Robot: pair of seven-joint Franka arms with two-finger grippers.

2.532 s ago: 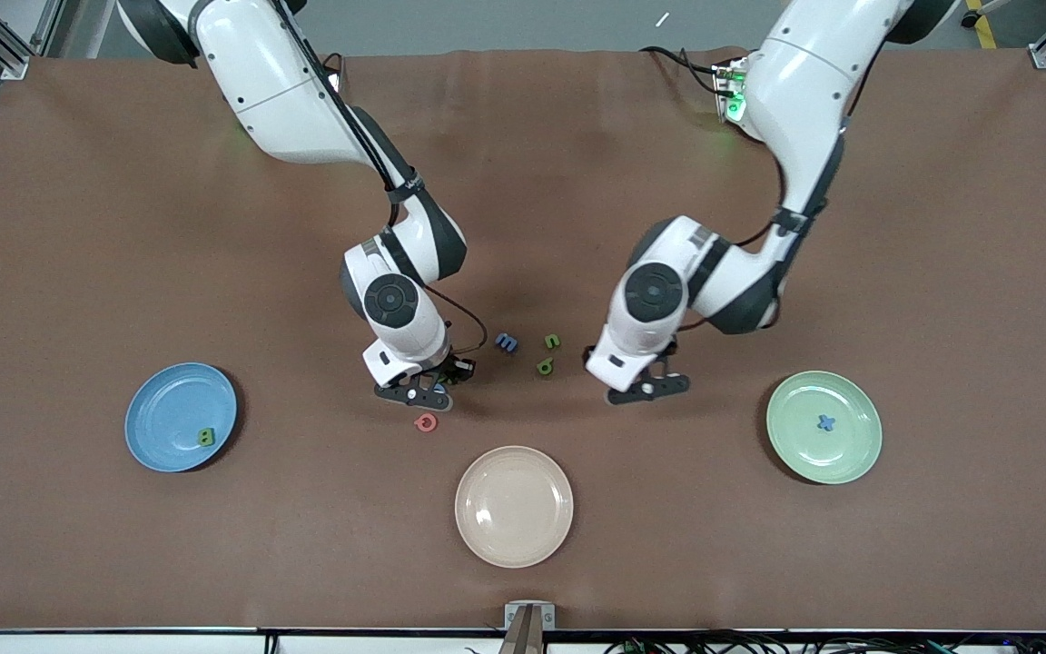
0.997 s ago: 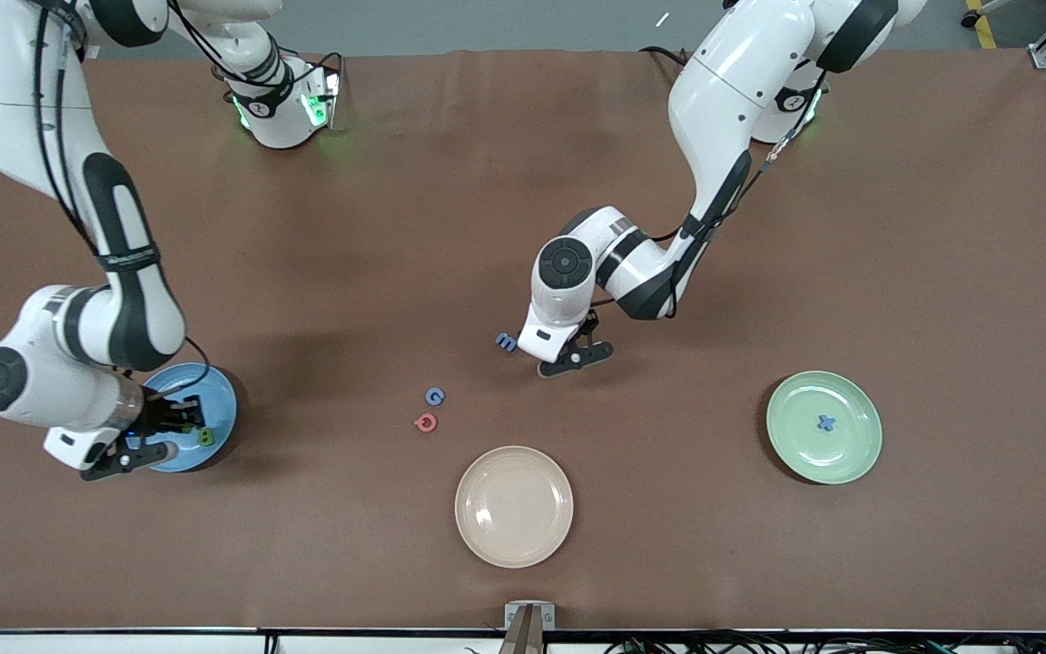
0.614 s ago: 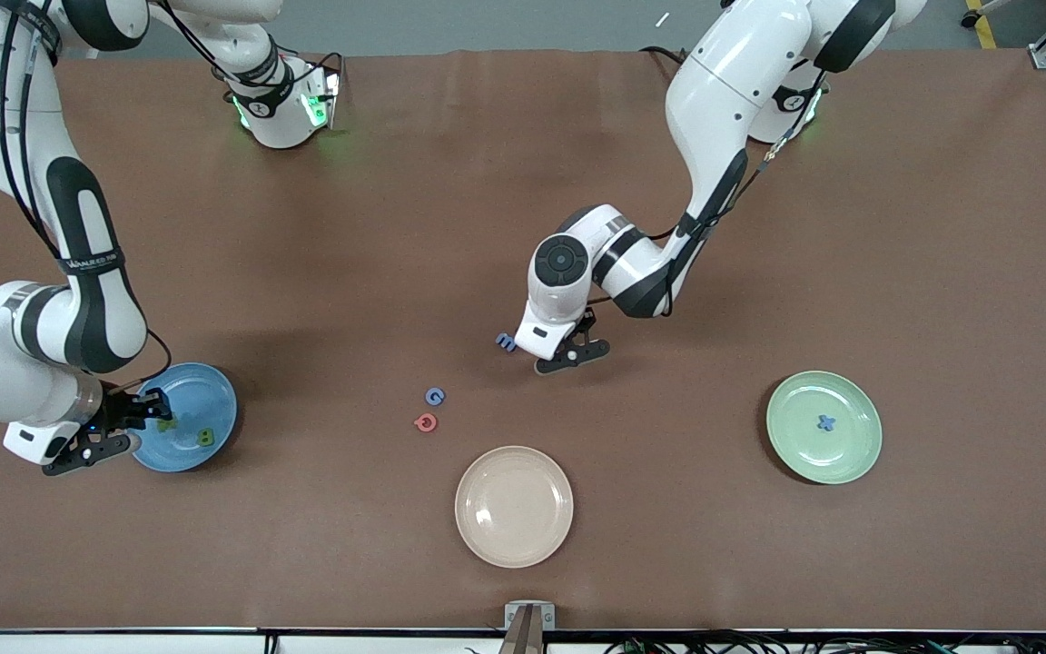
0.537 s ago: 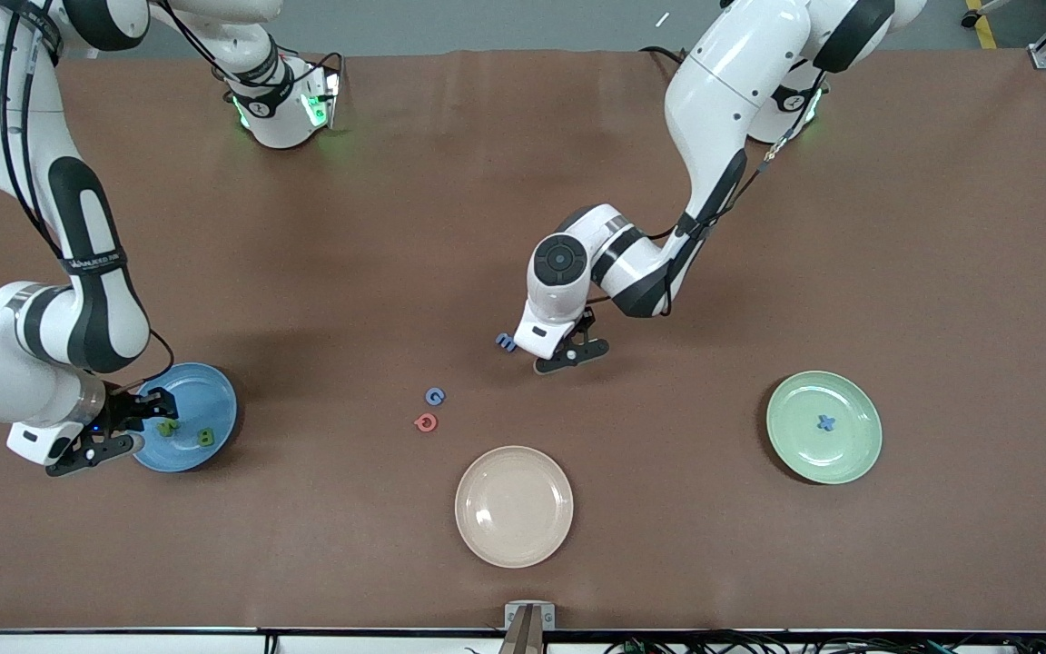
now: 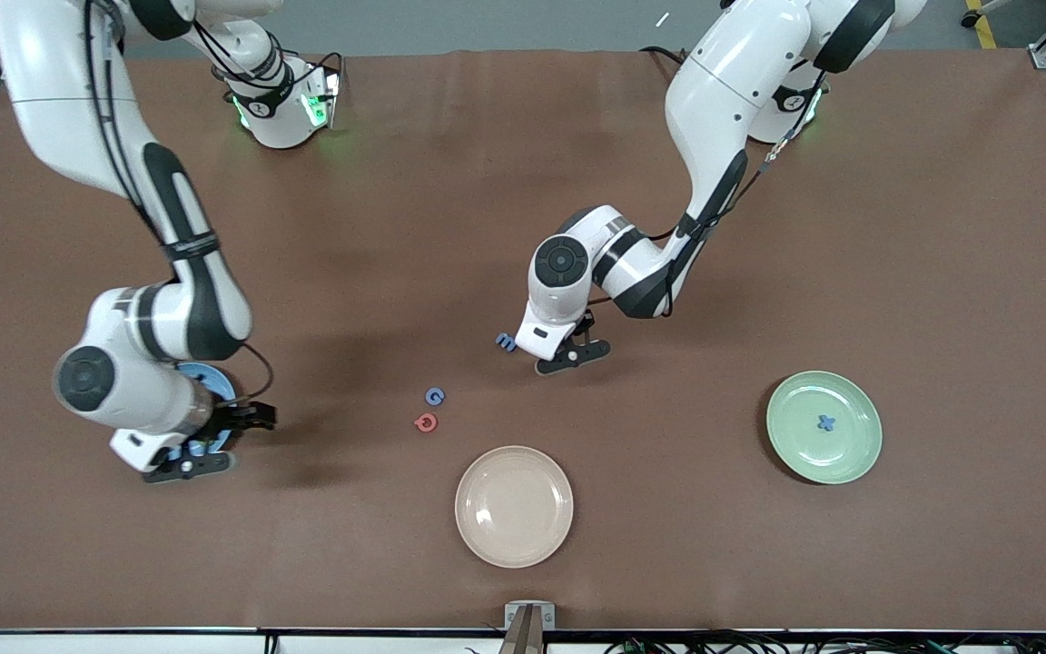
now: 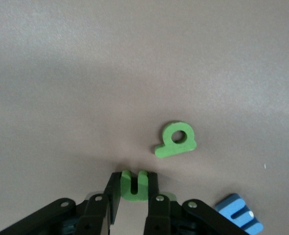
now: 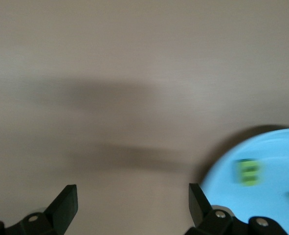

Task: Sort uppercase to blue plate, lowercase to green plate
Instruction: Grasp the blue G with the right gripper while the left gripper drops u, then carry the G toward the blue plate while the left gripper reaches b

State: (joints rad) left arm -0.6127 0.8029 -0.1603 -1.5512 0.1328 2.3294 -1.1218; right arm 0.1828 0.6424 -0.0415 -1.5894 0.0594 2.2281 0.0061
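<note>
My right gripper grabs the blue G next, to sort the uppercase letters onto the blue plate.
My left gripper (image 5: 568, 352) is low at the table's middle, beside the blue m (image 5: 506, 341). In the left wrist view the gripper (image 6: 133, 185) is shut on the green n (image 6: 130, 179). The green b/q-shaped letter (image 6: 176, 140) and the blue m (image 6: 239, 218) lie close by. The blue G (image 5: 435, 396) and pink-red Q (image 5: 426, 422) lie nearer the front camera. My right gripper (image 5: 214, 442) is open and empty over the blue plate's (image 5: 212, 377) edge. The blue plate (image 7: 266, 166) holds a green letter (image 7: 247, 172). The green plate (image 5: 795, 445) holds the blue x (image 5: 826, 422).
A cream-beige plate (image 5: 514, 506) sits near the front edge, between the blue and green plates. The right arm's hand covers most of the blue plate in the front view.
My right gripper let a green letter go onto the blue plate and has moved off it toward the table's middle. My left gripper has moved down to the green n and shut on it.
</note>
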